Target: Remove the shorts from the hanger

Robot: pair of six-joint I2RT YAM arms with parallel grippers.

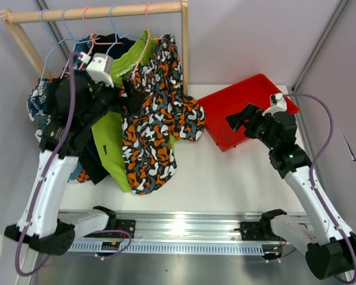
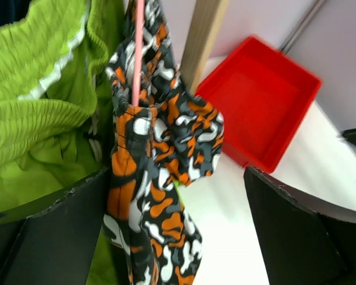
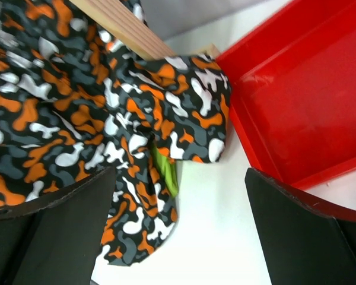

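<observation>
I will remove the shorts next by grabbing the pink hanger's near arm (image 1: 139, 62) with my left gripper. That leaves the hook of the hanger and the camouflage shorts (image 1: 160, 119) free.
Several shorts hang on wire hangers from a wooden rack (image 1: 95, 12). The orange-black-white camouflage shorts (image 1: 160, 119) are rightmost, on a pink hanger (image 2: 137, 53). The lime green shorts (image 1: 110, 148) hang beside them, with a dark pair (image 1: 95, 166) and a blue patterned pair (image 1: 38, 104) further left. My left gripper (image 1: 129, 92) is raised at the rack and open. In the left wrist view the camouflage fabric (image 2: 154, 196) hangs between the open fingers, close to the left finger (image 2: 53, 237). My right gripper (image 1: 237, 119) is open and empty, raised high over the table to the right of the camouflage shorts (image 3: 107, 107).
A red tray (image 1: 249, 98) sits at the back right, just behind my right gripper, and also shows in the right wrist view (image 3: 308, 89). The rack's right wooden post (image 2: 204, 35) stands between the shorts and the tray. The shorts' lower ends rest on the white table (image 1: 225, 178).
</observation>
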